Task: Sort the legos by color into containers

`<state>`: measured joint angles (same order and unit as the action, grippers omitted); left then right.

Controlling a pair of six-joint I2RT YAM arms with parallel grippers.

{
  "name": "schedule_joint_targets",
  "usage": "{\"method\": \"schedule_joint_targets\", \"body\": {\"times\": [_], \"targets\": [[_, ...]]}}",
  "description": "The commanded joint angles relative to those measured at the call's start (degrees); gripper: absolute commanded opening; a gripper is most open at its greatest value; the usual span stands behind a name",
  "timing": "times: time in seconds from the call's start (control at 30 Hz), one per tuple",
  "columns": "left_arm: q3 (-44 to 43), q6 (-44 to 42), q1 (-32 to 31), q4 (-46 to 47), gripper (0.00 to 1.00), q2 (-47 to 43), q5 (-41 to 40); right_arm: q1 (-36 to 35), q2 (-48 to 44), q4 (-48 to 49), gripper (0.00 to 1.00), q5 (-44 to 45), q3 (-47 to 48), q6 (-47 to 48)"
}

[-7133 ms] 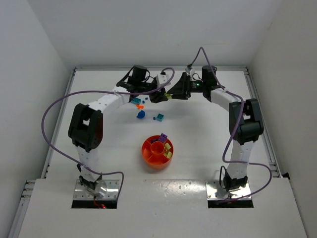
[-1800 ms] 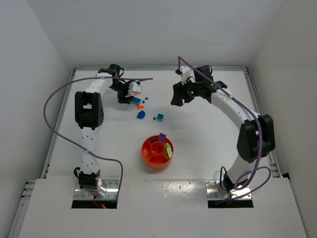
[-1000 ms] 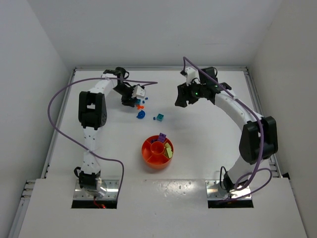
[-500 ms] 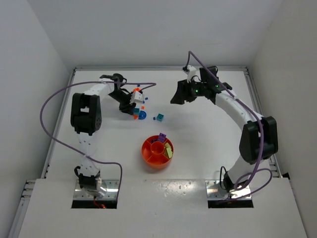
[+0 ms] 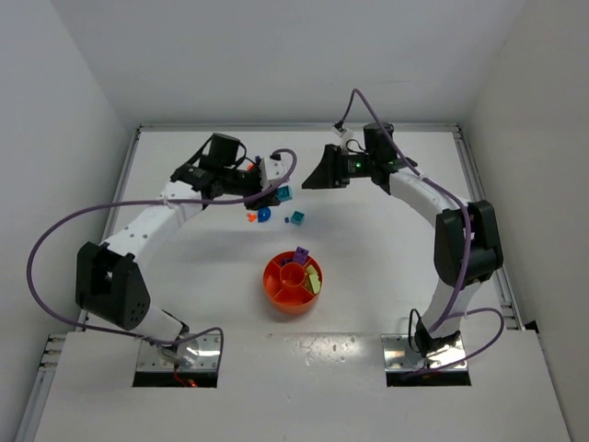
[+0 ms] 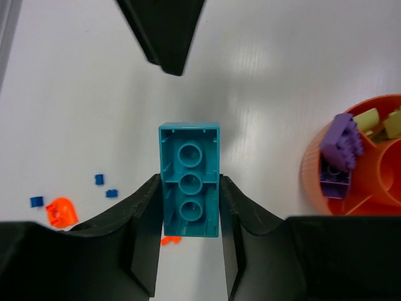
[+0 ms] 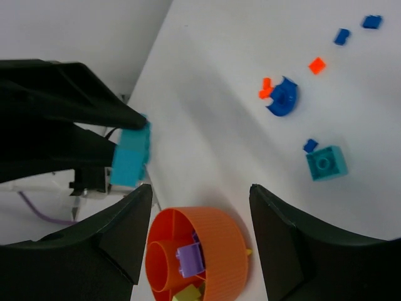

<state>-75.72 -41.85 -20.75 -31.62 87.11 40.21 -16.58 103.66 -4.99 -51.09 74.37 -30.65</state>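
The opposite end of the long teal brick should stay free to go into the tray, so my right gripper should next grab the brick by its uncovered end (image 7: 130, 164).
My left gripper (image 5: 279, 192) is shut on a long teal brick (image 6: 189, 188), held above the table behind the orange tray (image 5: 272, 286). The tray also shows in the left wrist view (image 6: 309, 170) and the right wrist view (image 7: 216, 231); it holds a purple brick (image 7: 191, 257) and yellow-green pieces (image 5: 315, 282). My right gripper (image 5: 313, 178) is open and empty, up above the table to the right of the left one. Loose on the table lie a small teal brick (image 7: 326, 163), a blue round piece (image 7: 283, 98) and orange bits (image 7: 317, 65).
Small blue bricks (image 7: 341, 36) lie beyond the loose pile. The left arm's black fingers (image 7: 75, 125) with the teal brick (image 7: 130, 158) fill the left of the right wrist view. White walls close the table's back and sides.
The left gripper has closed on the teal brick that lay in the pile and carried it up and right. The right gripper has swung a little left.
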Motion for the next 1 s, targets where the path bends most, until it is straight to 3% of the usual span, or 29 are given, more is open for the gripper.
{"method": "schedule_joint_targets", "body": {"times": [0.0,0.23,0.73,0.8,0.83,0.97], "targets": [[4.87,9.67,-1.83,6.46,0.27,-3.68,-1.53,-0.82,-0.3,9.03,0.64,-9.26,0.87,-4.68],[7.34,11.52,-2.98,7.71,0.27,-5.64,-2.41,-3.1,-2.93,13.43,0.66,-13.16,-2.21,-5.73],[3.66,11.52,-6.84,8.24,0.27,-3.35,-2.94,-5.39,-1.79,10.36,0.7,-13.68,-2.3,-3.62],[3.13,11.52,-7.37,8.24,0.27,-3.35,-3.55,-5.39,-1.09,10.36,0.66,-14.21,-1.77,-3.62],[3.13,11.52,-7.37,8.24,0.27,-3.35,-3.56,-5.39,-1.09,10.36,0.57,-14.73,-1.77,-3.62],[3.13,11.0,-7.37,8.76,0.27,-2.82,-4.87,-5.39,-0.56,11.84,0.38,-16.32,-1.77,-3.62]]}}
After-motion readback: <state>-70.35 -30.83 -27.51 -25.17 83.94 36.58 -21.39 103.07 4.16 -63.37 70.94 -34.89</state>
